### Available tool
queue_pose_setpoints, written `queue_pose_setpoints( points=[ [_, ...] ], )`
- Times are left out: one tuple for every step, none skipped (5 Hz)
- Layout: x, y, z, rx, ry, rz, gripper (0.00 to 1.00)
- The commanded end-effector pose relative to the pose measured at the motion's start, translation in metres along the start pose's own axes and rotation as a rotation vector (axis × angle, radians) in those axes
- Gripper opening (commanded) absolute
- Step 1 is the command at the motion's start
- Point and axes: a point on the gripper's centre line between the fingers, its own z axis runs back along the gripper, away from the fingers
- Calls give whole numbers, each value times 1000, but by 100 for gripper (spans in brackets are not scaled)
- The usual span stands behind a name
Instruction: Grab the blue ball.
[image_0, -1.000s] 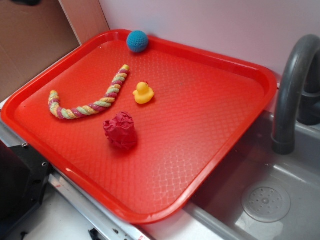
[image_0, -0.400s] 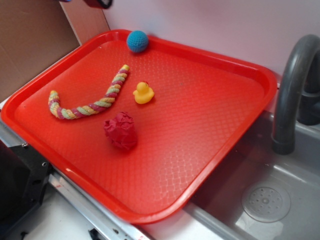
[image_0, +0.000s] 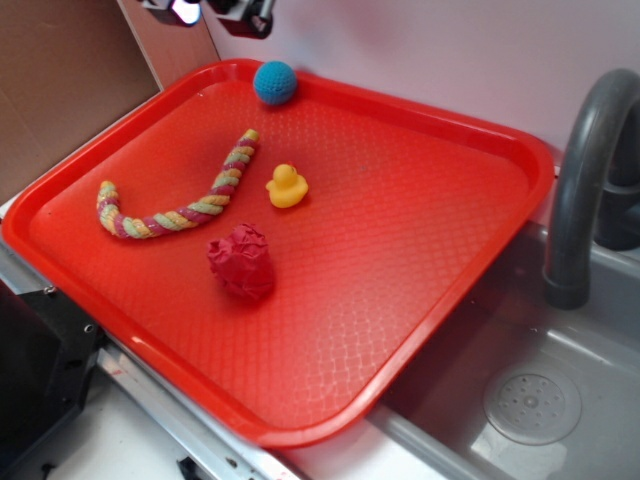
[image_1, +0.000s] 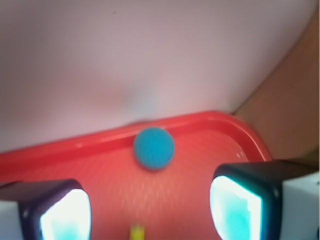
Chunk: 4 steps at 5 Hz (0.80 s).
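Note:
My gripper should next grab the blue ball by its two opposite sides along the tray's raised rim (image_0: 318, 84), because that rim stands close behind the ball.
The blue ball (image_0: 275, 82) is small, round and knitted, resting in the far corner of the red tray (image_0: 420, 150) against its rim. In the wrist view the blue ball (image_1: 154, 148) lies ahead, between and beyond my two fingers. My gripper (image_0: 215, 12) hangs in the air at the top left edge of the exterior view, up and left of the ball, only partly visible. The gripper (image_1: 150, 210) is open, with a wide gap and nothing held.
On the tray lie a striped rope toy (image_0: 185, 195), a yellow rubber duck (image_0: 287, 186) and a crumpled dark-red ball (image_0: 241, 261). A grey sink (image_0: 530, 400) with a faucet (image_0: 580, 180) sits to the right. A brown board (image_0: 70, 80) stands at left.
The gripper has come into the exterior view from the top left and moved right and down toward the ball. Nothing on the tray has moved.

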Motion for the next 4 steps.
queue_pose_setpoints(
  points=[
    [32, 26, -60, 0, 53, -28, 100],
    [28, 23, -86, 11, 112, -86, 100],
    [17, 4, -96, -85, 155, -174, 100],
    [13, -3, -94, -83, 165, -190, 0]
  ],
)
